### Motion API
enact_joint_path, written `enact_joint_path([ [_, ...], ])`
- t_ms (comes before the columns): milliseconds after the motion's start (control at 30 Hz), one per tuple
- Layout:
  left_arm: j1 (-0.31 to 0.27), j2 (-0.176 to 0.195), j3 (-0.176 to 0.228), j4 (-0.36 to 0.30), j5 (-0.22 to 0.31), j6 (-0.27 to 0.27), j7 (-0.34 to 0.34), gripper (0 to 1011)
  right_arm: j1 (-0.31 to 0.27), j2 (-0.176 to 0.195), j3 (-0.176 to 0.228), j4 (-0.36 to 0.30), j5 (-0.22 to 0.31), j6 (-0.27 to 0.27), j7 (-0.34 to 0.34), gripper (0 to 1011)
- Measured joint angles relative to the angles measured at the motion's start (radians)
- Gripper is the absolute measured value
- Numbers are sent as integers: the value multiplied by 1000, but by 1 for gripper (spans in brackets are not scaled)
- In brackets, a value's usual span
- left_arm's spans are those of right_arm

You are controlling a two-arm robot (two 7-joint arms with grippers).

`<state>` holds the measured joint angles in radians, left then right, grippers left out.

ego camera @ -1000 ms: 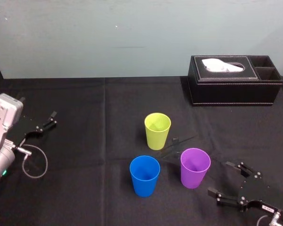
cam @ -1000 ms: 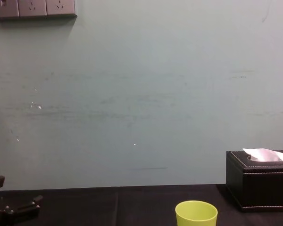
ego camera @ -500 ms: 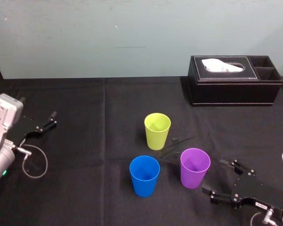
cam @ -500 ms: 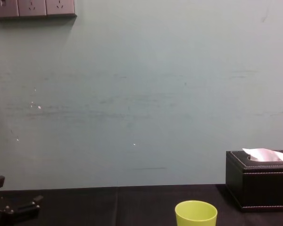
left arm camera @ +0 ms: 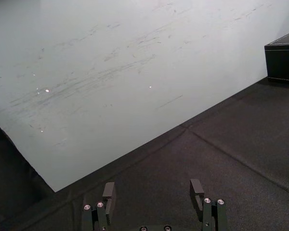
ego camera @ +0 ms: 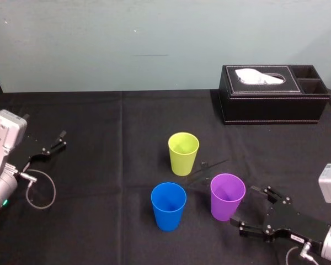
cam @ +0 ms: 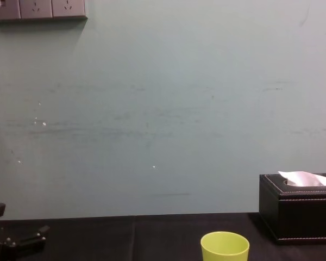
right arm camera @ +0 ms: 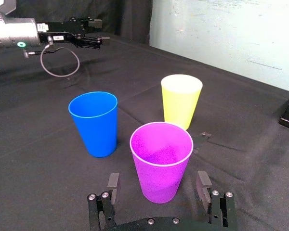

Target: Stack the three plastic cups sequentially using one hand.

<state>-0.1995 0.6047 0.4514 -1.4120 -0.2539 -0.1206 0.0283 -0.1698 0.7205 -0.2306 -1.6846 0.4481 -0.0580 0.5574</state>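
The robot's right gripper will next grab the purple cup by its outer side below its rim (right arm camera: 159, 180), to stack it into the yellow-green cup (right arm camera: 180, 101).
Three plastic cups stand upright and apart on the black cloth: a yellow-green cup (ego camera: 183, 153) farthest back, a blue cup (ego camera: 168, 205) at the front left, and a purple cup (ego camera: 227, 196) at the front right. My right gripper (ego camera: 243, 206), black with a small white label, sits low at the purple cup's right side. It is open, its fingertips reaching level with the cup's near side without touching it. In the right wrist view the purple cup (right arm camera: 161, 161) stands just ahead of the right gripper (right arm camera: 158, 185), with the blue cup (right arm camera: 95, 122) and the yellow-green cup (right arm camera: 181, 100) beyond.
A black tissue box (ego camera: 273, 94) stands at the back right. My left gripper (ego camera: 56, 141) rests parked and open at the table's far left, with a cable loop (ego camera: 40, 190) beside it. Bare black cloth lies between the left gripper and the cups.
My right gripper has slid leftward and forward along the table toward the purple cup, staying open. The cups and the left arm have not moved.
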Motion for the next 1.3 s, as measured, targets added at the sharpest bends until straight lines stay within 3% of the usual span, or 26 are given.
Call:
enact_joint_path([
  [1100,0,0,0,0,0,0,0,1011,147,-79,-88,85,-41,70,-14,1003],
  [1300,0,0,0,0,0,0,0,1011,148,-80,-89,86,-41,71,-14,1003],
])
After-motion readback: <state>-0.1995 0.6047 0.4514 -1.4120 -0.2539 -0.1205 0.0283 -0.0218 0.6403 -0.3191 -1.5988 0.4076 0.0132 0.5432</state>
